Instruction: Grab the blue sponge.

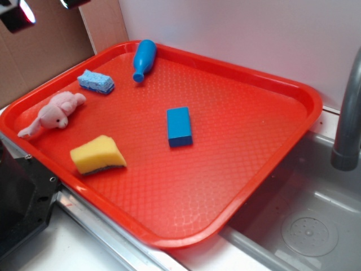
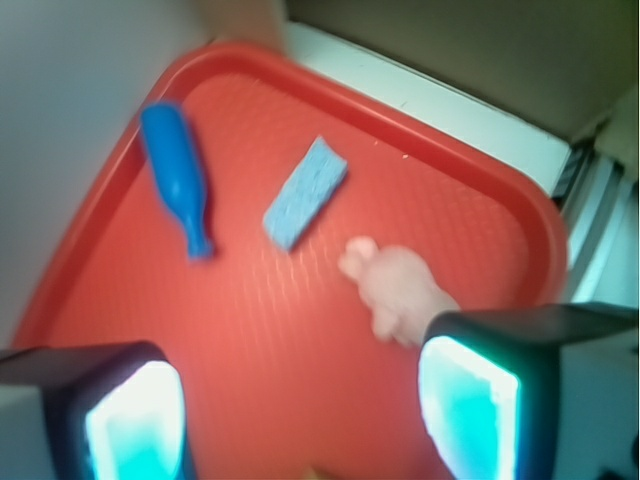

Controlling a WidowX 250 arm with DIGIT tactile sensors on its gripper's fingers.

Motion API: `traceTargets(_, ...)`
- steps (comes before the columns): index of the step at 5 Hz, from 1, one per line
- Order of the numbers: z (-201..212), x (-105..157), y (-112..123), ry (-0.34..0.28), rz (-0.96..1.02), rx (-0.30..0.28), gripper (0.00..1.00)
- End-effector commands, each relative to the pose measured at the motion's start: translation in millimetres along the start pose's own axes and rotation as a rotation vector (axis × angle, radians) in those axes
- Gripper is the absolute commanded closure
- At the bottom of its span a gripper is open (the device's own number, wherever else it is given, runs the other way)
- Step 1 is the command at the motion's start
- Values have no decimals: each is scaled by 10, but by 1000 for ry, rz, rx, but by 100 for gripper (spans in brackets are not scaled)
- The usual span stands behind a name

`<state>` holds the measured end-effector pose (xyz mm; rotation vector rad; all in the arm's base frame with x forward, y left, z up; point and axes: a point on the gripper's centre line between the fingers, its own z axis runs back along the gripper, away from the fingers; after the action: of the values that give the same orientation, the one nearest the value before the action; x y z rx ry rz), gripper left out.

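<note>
I will grab the blue sponge's long sides next, to pick it from the red tray.
The blue sponge (image 1: 96, 82) is small, light blue and speckled, lying flat near the back left corner of the red tray (image 1: 242, 147). In the wrist view the blue sponge (image 2: 305, 192) lies diagonally ahead of my gripper (image 2: 300, 420), well beyond the fingertips. My gripper hangs high above the tray with its two pads wide apart and mostly bare tray between them. In the exterior view only dark bits of the gripper (image 1: 17, 14) show at the top left corner.
A blue bottle-shaped toy (image 1: 144, 59) lies behind the sponge near the tray's back rim. A pink plush animal (image 1: 53, 113), a yellow sponge (image 1: 98, 153) and a smooth blue block (image 1: 179, 126) also lie on the tray. A sink basin (image 1: 310, 226) and grey faucet (image 1: 347, 113) stand at right.
</note>
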<state>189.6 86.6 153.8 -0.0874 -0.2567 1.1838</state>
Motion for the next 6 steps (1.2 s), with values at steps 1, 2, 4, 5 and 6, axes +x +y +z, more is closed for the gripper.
traceTargets(1, -400, 401, 189, -119, 335, 32, 0)
traceTargets(2, -729, 466, 87, -184, 371, 66, 0)
traceTargets(4, -1186, 485, -15, -201, 407, 150, 0)
traceTargets(5, -1353, 469, -22, -184, 395, 184, 0)
traceTargets(6, -1457, 444, -27, -184, 406, 206, 28)
